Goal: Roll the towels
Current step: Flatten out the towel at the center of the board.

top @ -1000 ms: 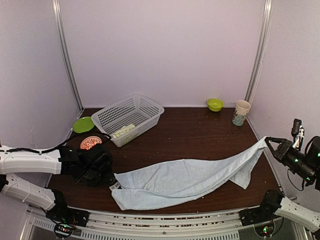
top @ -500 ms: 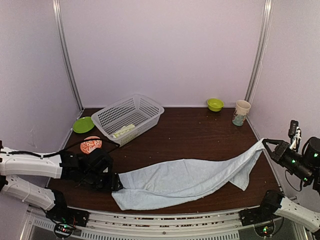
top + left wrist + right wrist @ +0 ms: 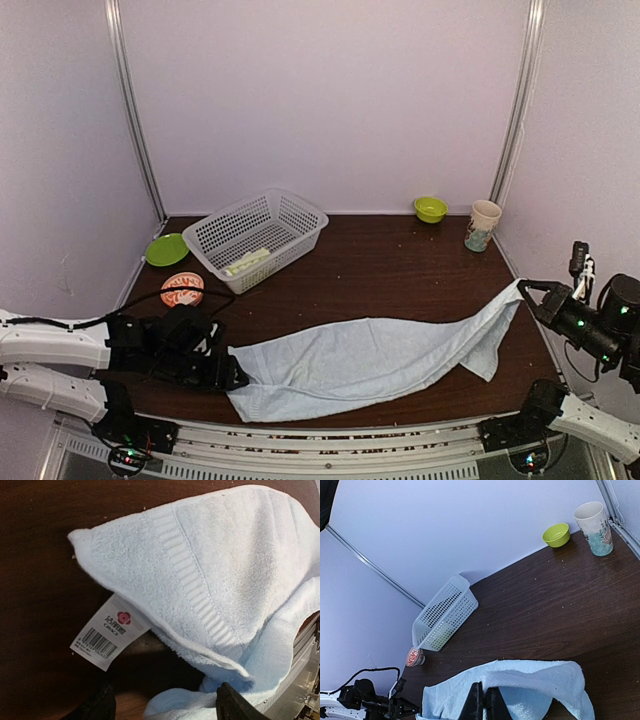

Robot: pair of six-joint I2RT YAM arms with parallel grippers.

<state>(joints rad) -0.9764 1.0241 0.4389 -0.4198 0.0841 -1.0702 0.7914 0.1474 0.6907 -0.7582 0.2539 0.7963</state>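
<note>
I will next grab the towel's loose fold at the tag end (image 3: pixel 249 383) (image 3: pixel 179 703) with my left gripper, opposite the held corner. This will spread the towel for rolling.
A long pale blue towel (image 3: pixel 370 360) lies stretched across the front of the table. My left gripper (image 3: pixel 233 377) is low at its left end and open. In the left wrist view the towel's (image 3: pixel 210 570) hemmed corner and white barcode tag (image 3: pixel 107 632) lie just ahead of the left gripper (image 3: pixel 165 707), with a loose fold between the spread fingers (image 3: pixel 102 707). My right gripper (image 3: pixel 525 291) is shut on the towel's right corner and holds it off the table. The right wrist view shows the right gripper (image 3: pixel 485 700) pinching the blue cloth (image 3: pixel 535 680). A yellow-green towel (image 3: pixel 248 261) lies in the basket.
A white mesh basket (image 3: pixel 290 215) stands tilted at the back left, beside a green plate (image 3: pixel 165 249) and a small red-patterned cup (image 3: pixel 182 289). A green bowl (image 3: pixel 430 208) and a paper cup (image 3: pixel 483 225) stand at the back right corner.
My left gripper has opened wider and slid down and right to the towel's left end. The right gripper, still shut on its corner, has shifted slightly left and down.
</note>
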